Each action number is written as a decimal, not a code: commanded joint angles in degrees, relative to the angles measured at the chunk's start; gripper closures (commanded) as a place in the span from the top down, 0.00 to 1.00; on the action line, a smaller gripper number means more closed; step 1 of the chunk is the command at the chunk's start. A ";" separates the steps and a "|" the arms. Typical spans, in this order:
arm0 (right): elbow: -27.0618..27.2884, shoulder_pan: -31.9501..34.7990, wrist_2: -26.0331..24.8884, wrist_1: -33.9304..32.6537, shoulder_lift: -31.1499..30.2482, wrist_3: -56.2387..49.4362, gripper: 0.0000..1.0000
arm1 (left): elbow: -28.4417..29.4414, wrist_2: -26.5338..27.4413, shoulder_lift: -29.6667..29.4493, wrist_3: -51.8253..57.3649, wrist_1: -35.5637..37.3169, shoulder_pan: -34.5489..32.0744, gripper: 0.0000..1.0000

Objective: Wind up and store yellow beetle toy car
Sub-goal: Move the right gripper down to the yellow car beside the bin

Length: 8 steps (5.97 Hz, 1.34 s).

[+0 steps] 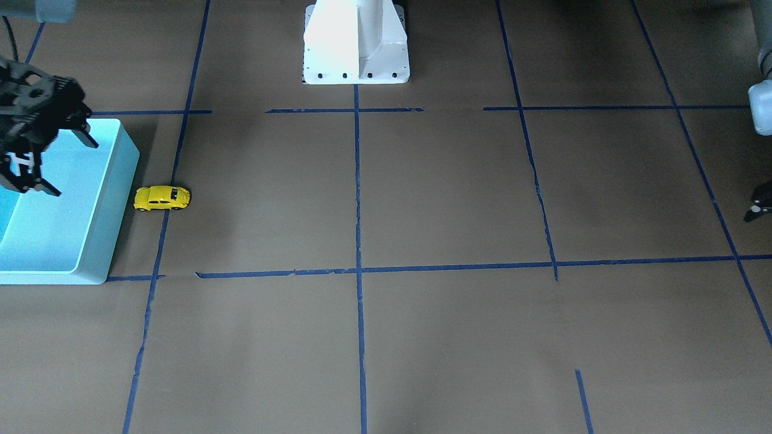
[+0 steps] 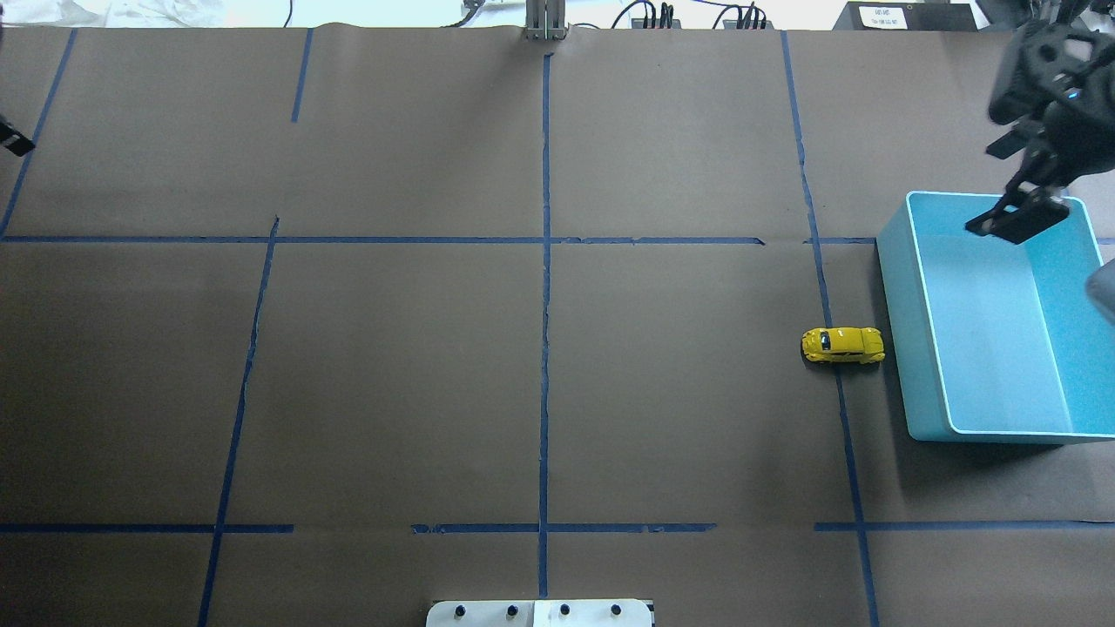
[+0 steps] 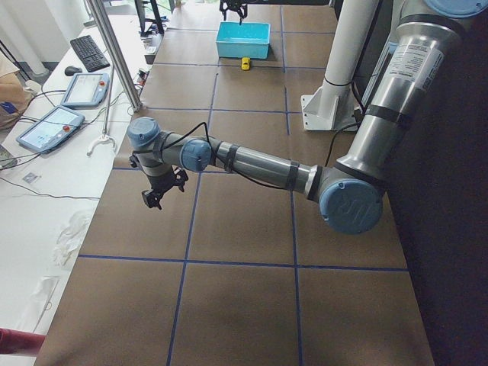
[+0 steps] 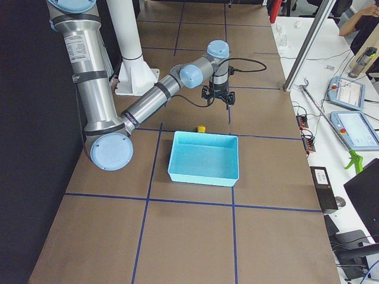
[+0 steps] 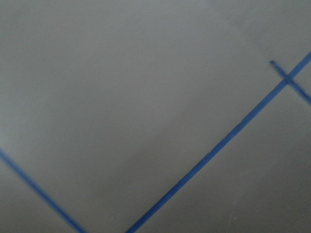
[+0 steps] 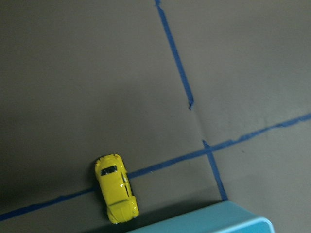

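I will next grab the yellow beetle toy car by its front end (image 1: pixel 181 196) (image 6: pixel 108 163) with my right gripper, to wind it up and store it.
The yellow beetle toy car (image 1: pixel 161 198) stands on its wheels on the brown table, just beside the long outer wall of the light blue bin (image 1: pixel 123 181). It also shows in the overhead view (image 2: pixel 842 345) and the right wrist view (image 6: pixel 115 188). My right gripper (image 1: pixel 75 169) is open and empty, raised over the bin's far end (image 2: pixel 1010 183), apart from the car. My left gripper (image 1: pixel 757 208) is far off at the table's other end, cut by the frame edge (image 2: pixel 13 139); it is open.
The bin (image 2: pixel 897 287) is empty inside. The white robot base (image 1: pixel 356 42) stands at the table's middle back. Blue tape lines cross the brown paper. The left wrist view shows only paper and tape.
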 commanded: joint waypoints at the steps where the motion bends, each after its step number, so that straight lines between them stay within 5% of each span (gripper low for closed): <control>1: -0.59 -8.58 -4.47 4.24 -1.01 -0.20 1.00 | 0.06 -0.14 6.17 -0.06 0.64 -7.49 1.00; 2: -4.08 -9.47 -4.49 13.51 -4.85 -1.08 1.00 | 0.32 -1.80 9.33 -0.24 0.55 -11.01 1.00; 5: -11.92 -13.77 -4.58 23.50 -6.03 -3.27 1.00 | 0.50 -1.81 11.47 -13.59 -0.50 -11.92 1.00; 8: -12.29 -14.67 -4.49 24.15 -7.62 -3.99 1.00 | 0.32 -1.90 11.65 -13.77 -0.50 -11.92 1.00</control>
